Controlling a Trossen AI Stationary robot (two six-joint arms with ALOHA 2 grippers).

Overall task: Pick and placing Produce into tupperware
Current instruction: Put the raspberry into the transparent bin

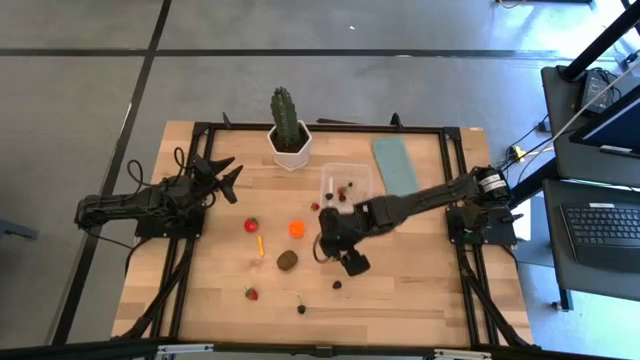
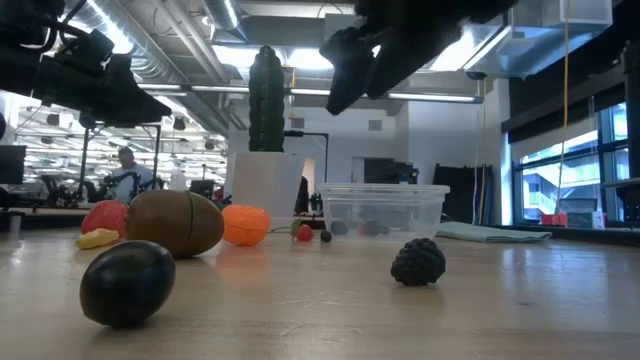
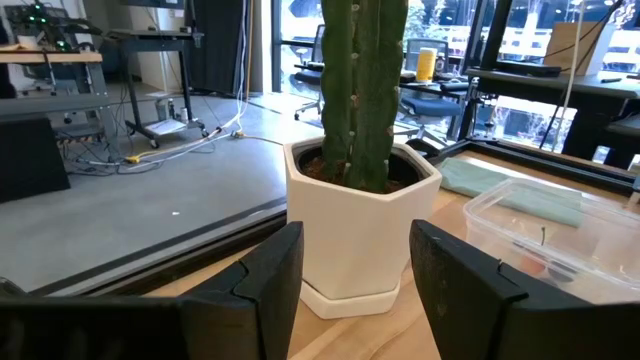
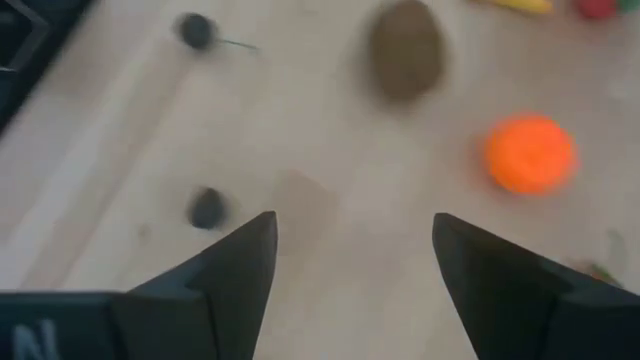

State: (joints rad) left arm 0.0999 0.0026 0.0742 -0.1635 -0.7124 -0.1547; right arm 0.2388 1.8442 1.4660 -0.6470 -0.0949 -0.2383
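Next, my right gripper grabs the dark berry by its bumpy sides to add it to the produce in the tupperware (image 1: 347,182).
The clear square tupperware (image 1: 347,182) (image 2: 385,208) sits right of the cactus pot (image 1: 289,150) and holds a few small pieces. On the table lie the orange ball (image 1: 297,228) (image 4: 530,153), the brown oval (image 1: 287,260) (image 4: 405,50), two strawberries (image 1: 251,225) (image 1: 251,294), a yellow stick (image 1: 260,244) and dark berries (image 1: 338,284) (image 1: 302,308) (image 4: 207,208). My right gripper (image 1: 322,243) (image 4: 355,260) hangs open above the table between the orange ball and the nearer dark berry, holding nothing. My left gripper (image 1: 222,175) (image 3: 355,270) waits open, left of the cactus.
A flat blue-grey cloth (image 1: 394,165) lies right of the tupperware. The tall green cactus (image 2: 265,100) stands in its white pot at the far edge. One small strawberry (image 1: 314,207) lies just outside the tupperware's near left corner. Bare wood shows toward the near right corner.
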